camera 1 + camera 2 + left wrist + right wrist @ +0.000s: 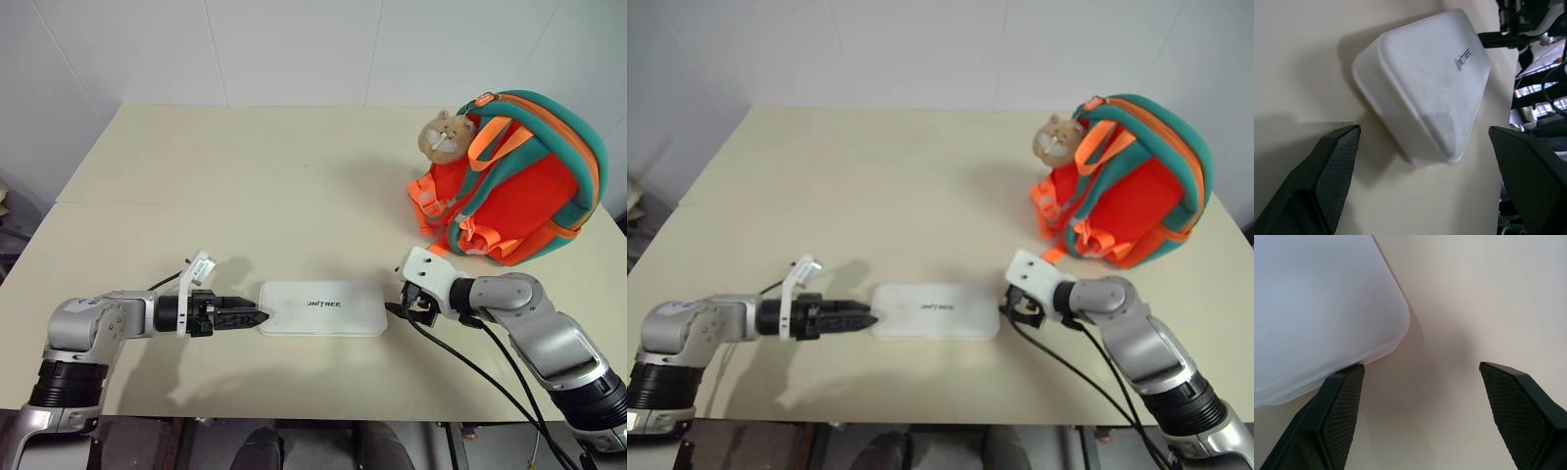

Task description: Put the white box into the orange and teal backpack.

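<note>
Bare table and shadow separate my left gripper's fingers from the box's near end (265, 308); closing now would miss, so it must move toward the box first.
The white box (323, 307) lies flat near the table's front edge, its dark lettering facing up. My left gripper (257, 318) is at the box's left end, open, and in the left wrist view the box (1425, 93) lies just ahead between the spread fingers. At the box's right end is my right gripper (395, 308), also open, with one fingertip (1347, 382) beside the box's corner (1327, 308). The orange and teal backpack (519, 181) stands at the back right, with a tan plush animal (444, 135) on its left side.
The beige table (245, 176) stretches back to a white wall. Black cables (470, 367) trail from my right arm over the table's front edge. Bare tabletop lies between the box and the backpack.
</note>
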You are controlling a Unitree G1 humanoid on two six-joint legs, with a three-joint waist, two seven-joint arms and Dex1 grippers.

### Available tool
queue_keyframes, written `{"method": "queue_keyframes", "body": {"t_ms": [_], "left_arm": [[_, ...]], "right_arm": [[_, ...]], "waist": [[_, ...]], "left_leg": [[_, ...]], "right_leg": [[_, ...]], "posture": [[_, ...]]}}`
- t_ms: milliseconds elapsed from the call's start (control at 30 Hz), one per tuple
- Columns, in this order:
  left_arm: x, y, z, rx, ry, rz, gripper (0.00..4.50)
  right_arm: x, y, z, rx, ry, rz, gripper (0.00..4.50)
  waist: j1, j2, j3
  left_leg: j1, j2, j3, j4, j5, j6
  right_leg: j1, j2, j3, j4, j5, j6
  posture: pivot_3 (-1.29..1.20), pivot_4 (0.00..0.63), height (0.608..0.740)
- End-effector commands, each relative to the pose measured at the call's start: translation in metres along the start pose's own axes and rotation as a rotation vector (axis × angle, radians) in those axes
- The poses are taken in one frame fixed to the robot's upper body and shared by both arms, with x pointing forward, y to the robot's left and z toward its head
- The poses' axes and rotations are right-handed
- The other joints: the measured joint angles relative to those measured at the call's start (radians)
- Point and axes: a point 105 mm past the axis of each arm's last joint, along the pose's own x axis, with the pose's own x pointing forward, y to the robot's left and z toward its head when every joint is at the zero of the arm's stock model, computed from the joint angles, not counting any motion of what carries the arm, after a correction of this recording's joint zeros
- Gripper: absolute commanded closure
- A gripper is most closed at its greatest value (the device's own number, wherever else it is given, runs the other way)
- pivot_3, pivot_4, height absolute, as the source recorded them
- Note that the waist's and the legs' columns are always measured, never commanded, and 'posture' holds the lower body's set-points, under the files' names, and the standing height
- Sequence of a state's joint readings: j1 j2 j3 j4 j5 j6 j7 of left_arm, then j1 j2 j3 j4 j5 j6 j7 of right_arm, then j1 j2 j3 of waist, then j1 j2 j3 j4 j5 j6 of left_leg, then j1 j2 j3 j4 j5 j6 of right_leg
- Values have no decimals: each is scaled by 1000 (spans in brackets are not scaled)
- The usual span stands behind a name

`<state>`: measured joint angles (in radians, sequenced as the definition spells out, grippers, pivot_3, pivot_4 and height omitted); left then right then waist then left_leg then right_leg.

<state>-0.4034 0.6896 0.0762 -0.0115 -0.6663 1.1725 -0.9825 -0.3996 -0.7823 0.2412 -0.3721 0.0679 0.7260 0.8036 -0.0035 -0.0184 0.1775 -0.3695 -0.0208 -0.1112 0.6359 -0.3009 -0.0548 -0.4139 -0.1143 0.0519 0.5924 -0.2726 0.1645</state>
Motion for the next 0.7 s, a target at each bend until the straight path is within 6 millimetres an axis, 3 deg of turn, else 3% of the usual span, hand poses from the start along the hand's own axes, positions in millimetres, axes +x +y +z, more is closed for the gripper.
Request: {"method": "queue_keyframes", "body": {"t_ms": [33,700], "left_arm": [[4,-5,6,-1,-18,-34,25],[24,-7,13,-98,-83,-136,25]], "right_arm": [[-2,-2,11,-35,-30,-9,0],[-4,-1,9,-36,-29,-12,0]], "waist": [[-1,0,0],[0,0,0]], "left_leg": [[0,0,0,0,0,0],[0,0,0,0,0,0]], "right_leg": [[0,0,0,0,0,0],[0,0,0,0,0,0]], "posture": [[0,150,740],[0,150,740]]}}
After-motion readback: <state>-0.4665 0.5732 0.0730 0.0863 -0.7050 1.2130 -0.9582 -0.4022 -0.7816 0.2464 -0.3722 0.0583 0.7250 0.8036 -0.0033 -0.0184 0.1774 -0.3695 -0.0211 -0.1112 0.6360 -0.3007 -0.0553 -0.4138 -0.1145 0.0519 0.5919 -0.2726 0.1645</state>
